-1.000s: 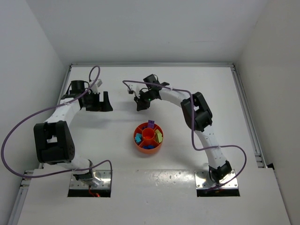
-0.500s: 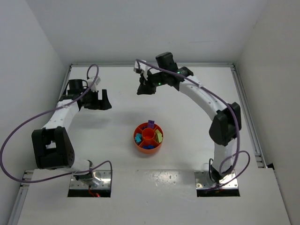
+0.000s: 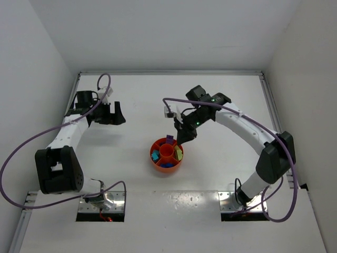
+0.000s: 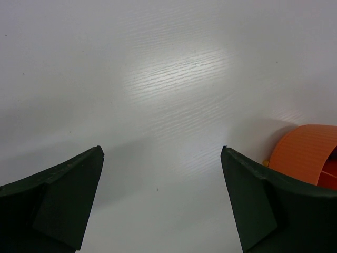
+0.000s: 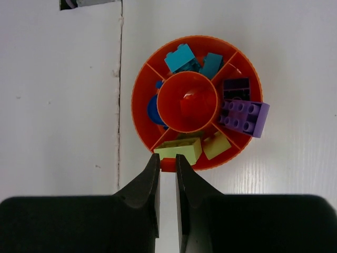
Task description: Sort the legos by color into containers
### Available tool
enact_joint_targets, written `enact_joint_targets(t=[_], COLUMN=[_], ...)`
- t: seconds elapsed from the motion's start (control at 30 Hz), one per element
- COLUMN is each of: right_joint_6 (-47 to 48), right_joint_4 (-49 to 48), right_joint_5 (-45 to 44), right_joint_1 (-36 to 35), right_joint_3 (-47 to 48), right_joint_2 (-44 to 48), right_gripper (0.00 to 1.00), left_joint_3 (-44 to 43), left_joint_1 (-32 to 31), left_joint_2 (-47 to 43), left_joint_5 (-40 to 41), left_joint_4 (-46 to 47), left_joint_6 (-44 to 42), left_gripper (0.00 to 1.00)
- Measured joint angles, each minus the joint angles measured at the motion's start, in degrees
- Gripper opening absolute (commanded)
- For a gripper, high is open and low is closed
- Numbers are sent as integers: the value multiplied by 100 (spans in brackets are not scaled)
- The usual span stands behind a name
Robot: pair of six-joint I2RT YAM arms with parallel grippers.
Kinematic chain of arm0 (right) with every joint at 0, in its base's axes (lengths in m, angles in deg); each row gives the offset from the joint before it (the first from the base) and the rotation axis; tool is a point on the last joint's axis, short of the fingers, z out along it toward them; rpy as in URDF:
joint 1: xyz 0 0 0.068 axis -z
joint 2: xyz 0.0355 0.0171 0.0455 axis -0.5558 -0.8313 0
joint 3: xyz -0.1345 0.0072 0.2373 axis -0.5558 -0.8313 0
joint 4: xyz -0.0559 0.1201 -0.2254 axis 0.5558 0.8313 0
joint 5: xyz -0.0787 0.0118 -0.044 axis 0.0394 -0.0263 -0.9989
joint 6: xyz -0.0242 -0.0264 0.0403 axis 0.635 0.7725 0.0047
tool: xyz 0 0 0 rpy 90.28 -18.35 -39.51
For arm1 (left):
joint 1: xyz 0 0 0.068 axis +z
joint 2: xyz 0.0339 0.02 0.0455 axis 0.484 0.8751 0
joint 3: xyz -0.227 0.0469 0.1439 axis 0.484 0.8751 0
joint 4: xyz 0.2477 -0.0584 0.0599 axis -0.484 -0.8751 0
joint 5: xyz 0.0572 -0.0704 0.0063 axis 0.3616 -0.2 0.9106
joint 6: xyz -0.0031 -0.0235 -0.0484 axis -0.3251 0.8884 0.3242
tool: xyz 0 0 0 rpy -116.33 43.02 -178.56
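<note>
I need to move the orange lego (image 5: 168, 165) about 5 cm to the left and lower it about 4 cm to the central cup with my right gripper before I let it go. The lego hangs over the yellow-green wedge's rim, so it would miss the cup if I opened now.
The round orange tray of containers (image 3: 154, 160) sits mid-table. Its wedges hold legos: teal (image 5: 181, 57), blue (image 5: 154, 109), purple (image 5: 245, 116) and yellow-green (image 5: 179, 149). An orange one (image 5: 189, 103) lies in the central cup. My right gripper (image 5: 167, 158) hangs over the tray's rim (image 5: 136, 105), shut on a small orange lego (image 5: 168, 165) pinched at its fingertips. From above, the right gripper (image 3: 184, 138) is at the tray's far right edge. My left gripper (image 3: 110, 116) is open far to the left. In its own view the left gripper (image 4: 162, 150) holds nothing, with the tray (image 4: 308, 157) at the right edge.
A seam in the tabletop (image 5: 119, 105) runs on the near side of the tray. Purple cables (image 3: 31, 142) loop from both arms. A raised rail (image 3: 274, 110) borders the table's right side.
The right arm swung from the back of the table toward me and now hangs over the tray's far right edge, still shut. The left arm has barely moved.
</note>
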Motion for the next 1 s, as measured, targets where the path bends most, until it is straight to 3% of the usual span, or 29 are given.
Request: enact_joint_targets(t=[1.0], right_joint_6=[-688], right_joint_4=[-654], right_joint_5=[-874], right_joint_1=[-831], right_joint_3=[289], right_joint_2=[-645], right_gripper=[3], left_joint_3=[0], left_joint_1=[0], left_joint_2=[0], left_joint_5=[-120], left_joint_4=[0], left_joint_6=[-26], left_gripper=[100])
